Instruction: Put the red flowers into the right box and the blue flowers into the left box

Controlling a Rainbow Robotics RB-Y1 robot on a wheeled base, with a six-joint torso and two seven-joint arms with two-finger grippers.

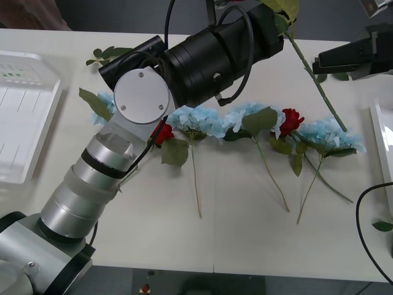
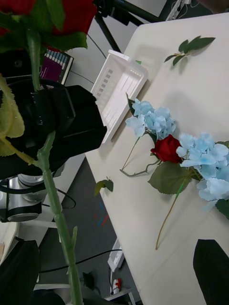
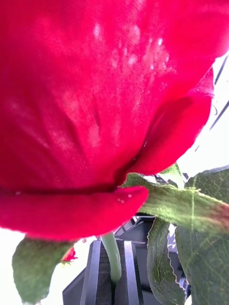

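The right gripper grabs the held red flower by its green stem below the leaves next, to get the flower into the right box (image 1: 381, 141).
My left gripper (image 3: 113, 272) is shut on the stem of a red flower (image 3: 105, 95), held high over the far middle of the table. Its long stem (image 1: 316, 83) slants down towards the flowers below. My right gripper (image 1: 319, 64) is open beside that stem, which runs between its black fingers (image 2: 212, 267) in the right wrist view. On the table lies a row of blue flowers (image 1: 196, 120) with two more red flowers (image 1: 288, 120) among them. The left box (image 1: 24, 117) sits at the table's left edge. The rim of the right box (image 1: 381, 141) shows at the right edge.
Loose green leaf sprigs lie at the back left (image 1: 107, 54) and at the front right edge (image 1: 382, 226). My left arm (image 1: 123, 160) stretches across the left half of the table, over part of the flower row.
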